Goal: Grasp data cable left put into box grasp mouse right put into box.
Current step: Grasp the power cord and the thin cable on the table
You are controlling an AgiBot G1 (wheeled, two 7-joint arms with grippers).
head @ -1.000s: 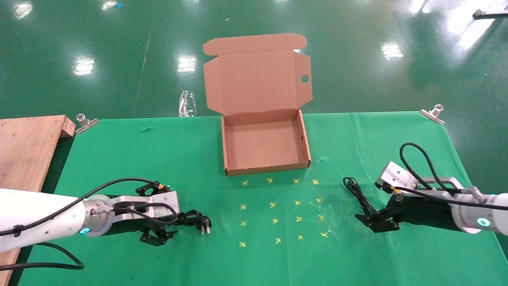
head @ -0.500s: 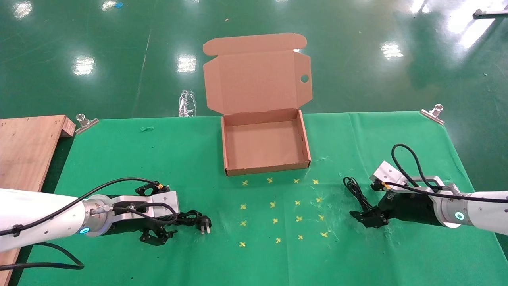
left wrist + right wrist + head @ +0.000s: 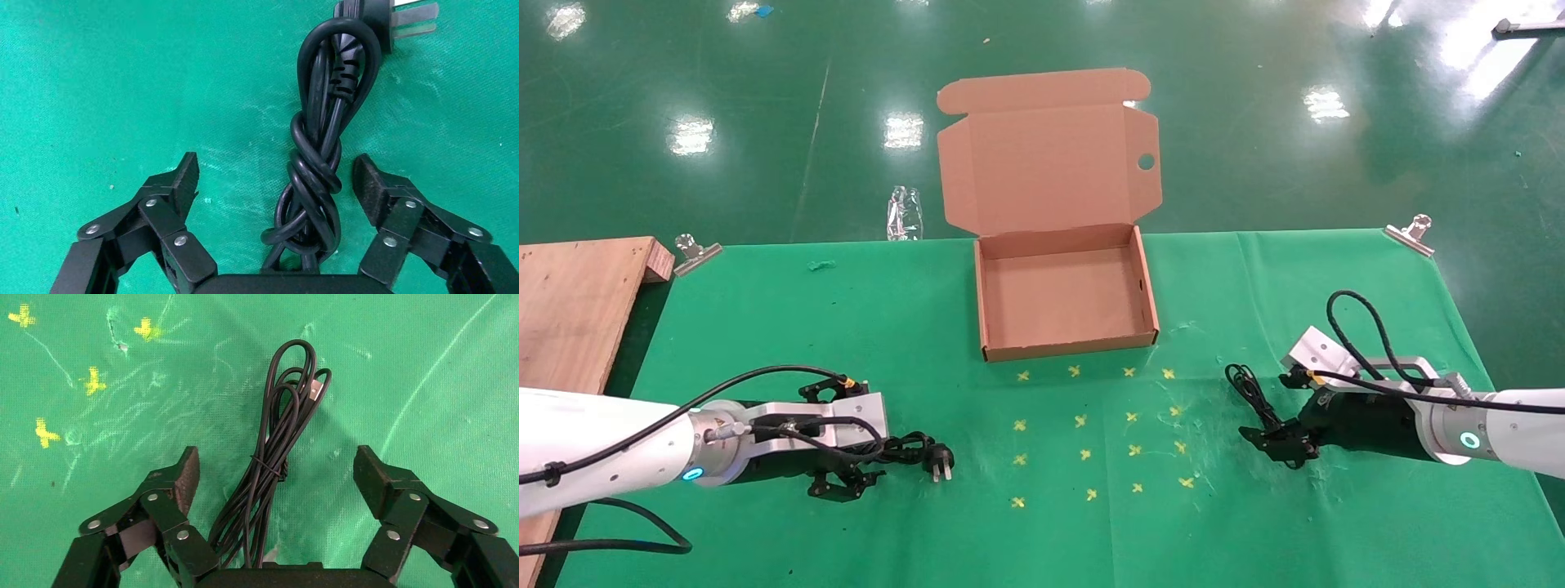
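I should next use my right gripper to grab the thin cord at its tied middle (image 3: 1269, 417) (image 3: 268, 466). The cord's pieces gather there, and slack loops spread out toward the cord's ends.
The power cable (image 3: 911, 447) lies bundled on the green cloth at the front left, its plug (image 3: 940, 465) pointing right. My left gripper (image 3: 866, 457) is open, low over it; in the left wrist view the knotted cable (image 3: 318, 171) lies between the spread jaws of the left gripper (image 3: 275, 168), untouched. My right gripper (image 3: 1275, 445) is open at the front right over a thin tied black cord (image 3: 1250, 392). This cord (image 3: 275, 453) runs between the jaws of the right gripper (image 3: 276, 460). The mouse is hidden. The open, empty box (image 3: 1066, 347) stands at the middle back.
The box lid (image 3: 1042, 163) stands up behind the box. Yellow cross marks (image 3: 1083, 425) dot the cloth in front of it. A wooden board (image 3: 576, 302) lies at the left edge. Metal clips (image 3: 695, 249) (image 3: 1410, 233) hold the cloth's back corners.
My right gripper has moved a little left and back, closer over the thin cord, and stays open. The left arm and the power cable have not moved.
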